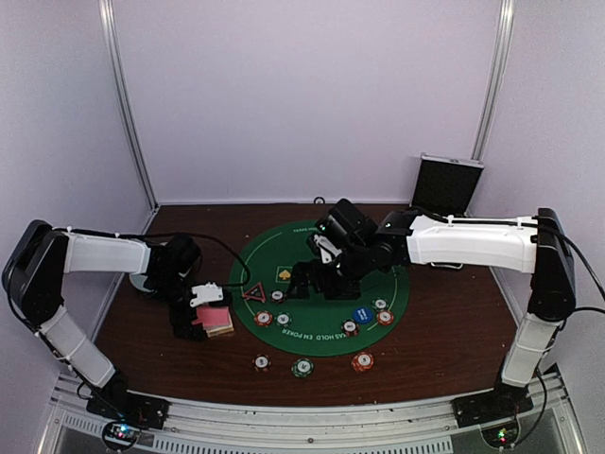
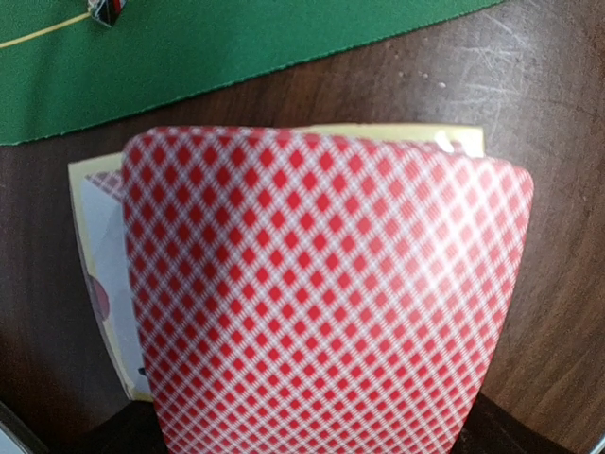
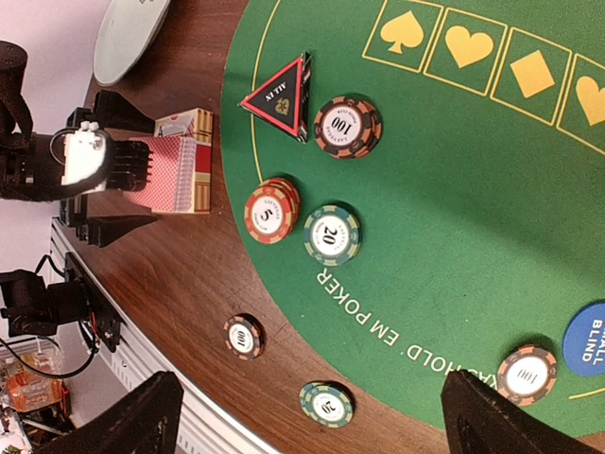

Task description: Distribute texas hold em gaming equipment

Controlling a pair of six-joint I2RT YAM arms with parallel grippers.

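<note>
The sides of the deck [image 1: 214, 317] [image 2: 318, 350] are between my left gripper's fingers, which reach along them, so my left gripper would hold the deck if it closed now.
A deck of red-checked playing cards [image 2: 321, 303] lies on its yellowish box on the brown table, left of the green mat [image 1: 321, 248]. My left gripper [image 1: 206, 317] is open, one finger on each side of the deck [image 3: 180, 175]. My right gripper [image 3: 317, 421] hovers open over the mat's near edge, above a green 20 chip [image 3: 326, 404] and a black 100 chip [image 3: 244, 337] on the wood. A red 5 stack [image 3: 270, 210], another 20 chip [image 3: 332, 234], a 100 chip [image 3: 347, 126], the black red-edged triangle [image 3: 282, 95] and a blue button [image 3: 588, 339] sit on the mat.
A pale round dish [image 3: 128, 33] lies beyond the deck, near the left arm. The black-lined metal case [image 1: 446, 184] stands open at the back right. Three chips [image 1: 302, 367] lie on the wood near the front edge. The metal rail [image 1: 312, 416] borders the table front.
</note>
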